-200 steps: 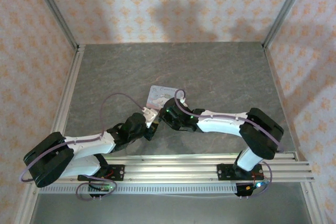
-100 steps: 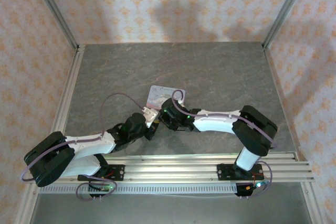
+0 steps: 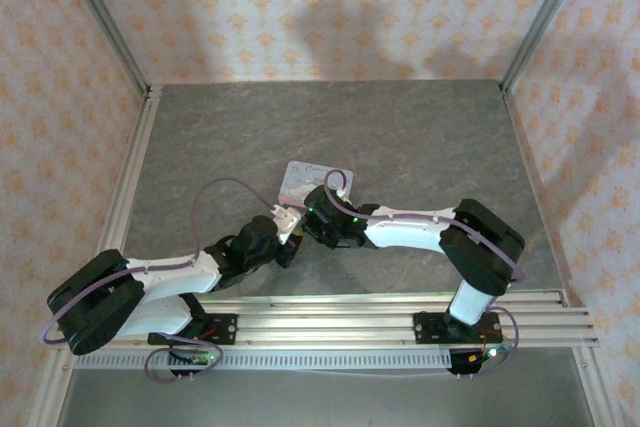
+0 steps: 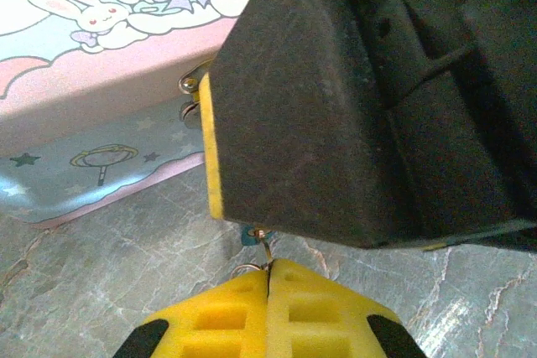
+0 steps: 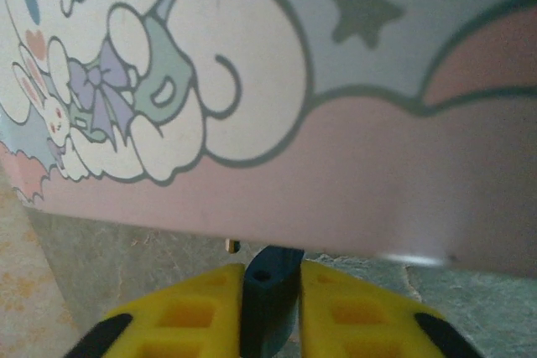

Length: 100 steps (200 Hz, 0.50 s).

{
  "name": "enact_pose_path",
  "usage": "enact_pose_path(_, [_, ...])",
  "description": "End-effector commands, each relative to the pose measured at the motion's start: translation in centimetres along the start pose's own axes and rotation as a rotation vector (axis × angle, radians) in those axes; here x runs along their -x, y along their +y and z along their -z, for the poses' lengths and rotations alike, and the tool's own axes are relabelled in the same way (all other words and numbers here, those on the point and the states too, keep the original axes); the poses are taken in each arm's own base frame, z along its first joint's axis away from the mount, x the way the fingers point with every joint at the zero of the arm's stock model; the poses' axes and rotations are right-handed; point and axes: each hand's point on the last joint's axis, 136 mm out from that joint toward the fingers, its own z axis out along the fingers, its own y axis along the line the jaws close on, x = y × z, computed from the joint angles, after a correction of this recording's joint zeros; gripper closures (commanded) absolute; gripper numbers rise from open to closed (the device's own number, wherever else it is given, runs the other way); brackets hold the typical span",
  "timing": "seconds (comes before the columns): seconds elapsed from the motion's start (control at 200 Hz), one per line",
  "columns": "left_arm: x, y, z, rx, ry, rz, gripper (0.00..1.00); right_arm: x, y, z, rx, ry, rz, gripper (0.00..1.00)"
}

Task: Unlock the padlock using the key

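Observation:
The key is in the padlock my right gripper pinches, so my left gripper should open now.
The tiny dark blue padlock [image 5: 270,299] is pinched upright between the yellow fingers of my right gripper [image 5: 270,272], open shackle hole facing the camera, just below the pale blue cartoon tin [image 5: 336,123]. In the left wrist view my left gripper [image 4: 268,267] is shut on the thin silvery key [image 4: 266,251]. The key's tip reaches a sliver of the padlock [image 4: 248,236] that peeks from under the right gripper's dark finger [image 4: 294,106]. From above, the left gripper [image 3: 291,237] and right gripper [image 3: 308,219] meet at the tin's [image 3: 303,178] near edge.
The tin [image 4: 84,81] lies flat on the grey stone-patterned table [image 3: 400,137]. Aluminium rails [image 3: 380,312] run along the near edge and another [image 3: 130,187] along the left side. Papered walls close in the back and both sides.
The right arm has drawn slightly left, towards the left gripper. Both grippers stay at the tin's near edge; the left arm has barely moved.

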Motion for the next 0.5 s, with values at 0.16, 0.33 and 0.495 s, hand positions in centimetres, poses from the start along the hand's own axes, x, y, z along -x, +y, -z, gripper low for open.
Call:
enact_pose_path(0.16, [0.0, -0.1, -0.1, -0.002, -0.020, -0.007, 1.00, 1.1, -0.8, 0.4, -0.068, -0.063, 0.059, 1.00])
enact_pose_path(0.33, [0.1, 0.1, 0.2, 0.006, -0.024, 0.007, 1.00, 1.4, -1.1, 1.0, -0.069, -0.083, 0.079, 1.00])
enact_pose_path(0.495, [0.1, 0.3, 1.0, 0.014, -0.017, 0.026, 0.69, 1.9, -1.8, 1.8, -0.057, -0.117, 0.100, 1.00])
